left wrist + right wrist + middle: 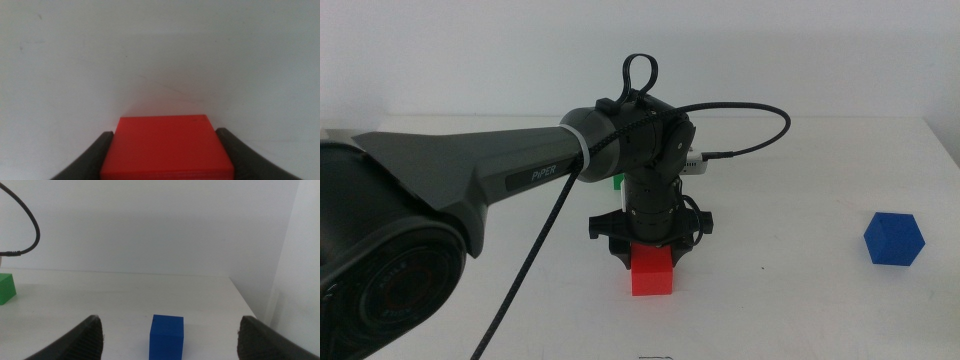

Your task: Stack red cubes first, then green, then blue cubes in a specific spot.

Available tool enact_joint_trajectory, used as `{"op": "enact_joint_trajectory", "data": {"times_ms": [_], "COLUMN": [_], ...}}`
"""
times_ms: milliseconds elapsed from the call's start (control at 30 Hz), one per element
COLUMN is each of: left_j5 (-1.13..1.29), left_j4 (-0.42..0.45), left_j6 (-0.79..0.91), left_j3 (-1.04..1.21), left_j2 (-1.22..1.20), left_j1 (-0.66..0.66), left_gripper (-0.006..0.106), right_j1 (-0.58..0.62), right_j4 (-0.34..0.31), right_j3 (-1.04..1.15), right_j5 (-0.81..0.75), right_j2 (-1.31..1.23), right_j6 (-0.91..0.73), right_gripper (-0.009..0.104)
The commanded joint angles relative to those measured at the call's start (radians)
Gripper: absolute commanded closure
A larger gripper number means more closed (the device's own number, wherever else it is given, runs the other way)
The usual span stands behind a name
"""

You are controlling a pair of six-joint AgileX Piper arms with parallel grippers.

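Observation:
My left gripper opens next, since the lower edge of the red cube [652, 272] meets the white tabletop in the middle view and the cube would stand.
The red cube [652, 272] rests on the white tabletop near the middle of the table. My left gripper [650, 254] comes down on it from above, and in the left wrist view the two dark jaws press against the sides of the red cube [167, 146], so the left gripper [165, 139] is shut on it. The green cube [617, 181] is mostly hidden behind the left arm; the right wrist view shows the green cube [6, 287] more fully. The blue cube [894, 239] sits at the right. My right gripper [170, 322] stands open, facing the blue cube [166, 336] from a short distance.
The left arm's black cable [740, 115] loops above the table behind the wrist. The table's right edge [945, 150] lies close beyond the blue cube. Bare white tabletop [780, 290] stretches between the red and blue cubes.

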Motion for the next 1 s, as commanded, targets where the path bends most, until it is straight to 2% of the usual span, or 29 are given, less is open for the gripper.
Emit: {"op": "enact_joint_trajectory", "data": {"times_ms": [0,67,333,633,800,900,967], "left_j5": [-0.023,-0.02,0.001,0.042,0.032,0.032,0.039], "left_j4": [0.006,0.023,0.032,0.056,0.164,0.264,0.282], "left_j6": [-0.014,-0.014,0.018,0.051,0.052,0.052,0.054], "left_j3": [-0.025,-0.025,-0.025,-0.04,-0.094,-0.159,-0.2], "left_j2": [-0.055,-0.055,-0.062,-0.21,-0.273,-0.261,-0.241], "left_j1": [-0.001,-0.001,-0.001,-0.001,-0.001,0.005,0.027], "left_gripper": [0.095,0.058,0.007,0.007,0.007,0.007,0.007], "right_j1": [-0.007,-0.007,-0.007,-0.007,-0.007,-0.007,-0.007], "right_j4": [-0.009,-0.009,-0.009,-0.009,-0.009,-0.009,-0.009], "right_j3": [-0.019,-0.019,-0.019,-0.019,-0.019,-0.019,-0.019], "right_j5": [-0.073,-0.073,-0.073,-0.073,-0.073,-0.073,-0.073], "right_j2": [-0.014,-0.014,-0.014,-0.014,-0.014,-0.014,-0.014], "right_j6": [-0.012,-0.012,-0.012,-0.012,-0.012,-0.012,-0.012], "right_gripper": [0.017,0.017,0.017,0.017,0.017,0.017,0.017]}}
